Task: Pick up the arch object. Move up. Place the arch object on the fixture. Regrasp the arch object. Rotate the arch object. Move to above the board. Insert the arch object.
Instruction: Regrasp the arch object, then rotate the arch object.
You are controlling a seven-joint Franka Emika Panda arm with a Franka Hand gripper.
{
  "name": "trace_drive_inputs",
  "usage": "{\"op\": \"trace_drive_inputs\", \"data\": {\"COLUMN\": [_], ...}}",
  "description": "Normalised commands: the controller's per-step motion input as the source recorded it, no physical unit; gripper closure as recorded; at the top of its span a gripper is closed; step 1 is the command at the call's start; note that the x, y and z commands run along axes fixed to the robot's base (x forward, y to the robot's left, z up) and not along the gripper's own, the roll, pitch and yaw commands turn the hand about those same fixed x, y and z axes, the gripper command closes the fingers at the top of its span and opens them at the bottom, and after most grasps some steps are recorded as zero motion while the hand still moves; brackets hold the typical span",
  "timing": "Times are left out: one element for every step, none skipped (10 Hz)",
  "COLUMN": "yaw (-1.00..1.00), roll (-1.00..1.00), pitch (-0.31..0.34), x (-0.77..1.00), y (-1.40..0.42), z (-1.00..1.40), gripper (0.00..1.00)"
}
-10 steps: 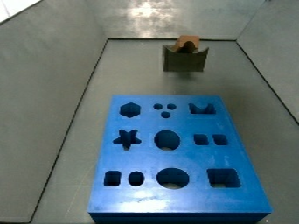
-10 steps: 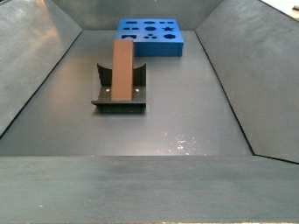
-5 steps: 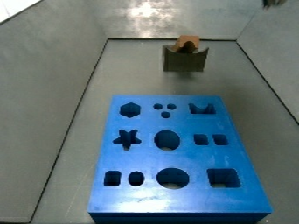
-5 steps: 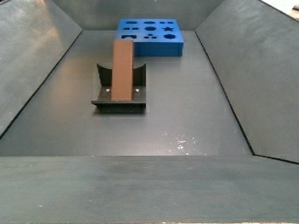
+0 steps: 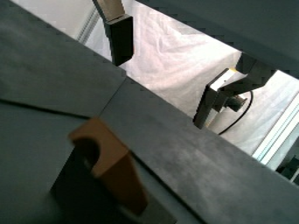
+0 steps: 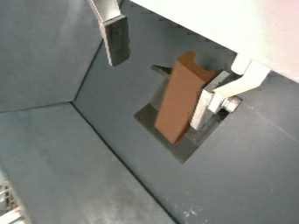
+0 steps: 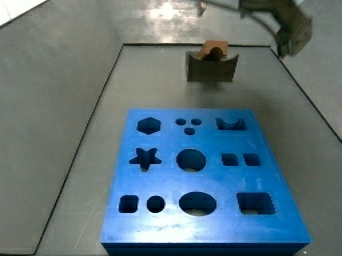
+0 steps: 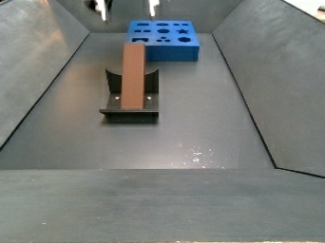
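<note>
The arch object needs to come off the fixture for rotating and insertion, so my gripper will next take hold of the arch object by its end [image 5: 91, 138].
The orange-brown arch object [image 8: 133, 71] lies lengthwise on the dark fixture [image 8: 129, 102]; it also shows end-on [image 7: 213, 48] on the fixture [image 7: 211, 70] at the far end of the floor. My gripper [image 8: 127, 6] hangs open high above them, with only its fingertips showing at the frame's edge. In a wrist view the gripper [image 6: 162, 74] straddles the arch object [image 6: 177, 96] from well above, with nothing between its fingers [image 6: 114, 39]. The fixture [image 6: 173, 150] lies under the block. The gripper [image 5: 163, 74] is also open over the arch object [image 5: 105, 157].
The blue board [image 7: 201, 180] with shaped cut-outs lies on the grey floor, a gap away from the fixture, and shows again [image 8: 162, 53] behind it. Sloped grey walls enclose the floor. My arm [image 7: 283, 28] reaches in from above.
My arm and gripper have come into both side views from above; before, neither showed. The arch object and fixture have not moved.
</note>
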Motion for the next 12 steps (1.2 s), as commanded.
{"op": "trace_drive_inputs", "data": {"yaw": [0.08, 0.07, 0.06, 0.04, 0.03, 0.02, 0.02, 0.0, 0.0, 0.0, 0.0, -0.01], "roll": [0.07, 0.07, 0.07, 0.08, 0.07, 0.08, 0.07, 0.0, 0.0, -0.04, -0.07, -0.1], "pitch": [-0.029, -0.041, -0.048, -0.047, -0.047, -0.042, -0.04, 0.0, 0.0, -0.029, -0.059, -0.088], "x": [0.09, 0.11, 0.12, 0.11, 0.1, 0.09, 0.08, 0.0, -1.0, -1.0, -1.0, -1.0], "y": [0.02, 0.02, 0.01, 0.0, 0.0, 0.0, 0.0, 0.0, 0.4, 0.39, 0.38, 0.33], "z": [-1.0, -1.0, -0.99, -0.78, -0.63, -0.42, -0.32, 0.0, 0.95, 0.95, 0.94, 0.9], "gripper": [0.0, 0.0, 0.0, 0.0, 0.0, 0.0, 0.0, 1.0, 1.0, 1.0, 1.0, 1.0]}}
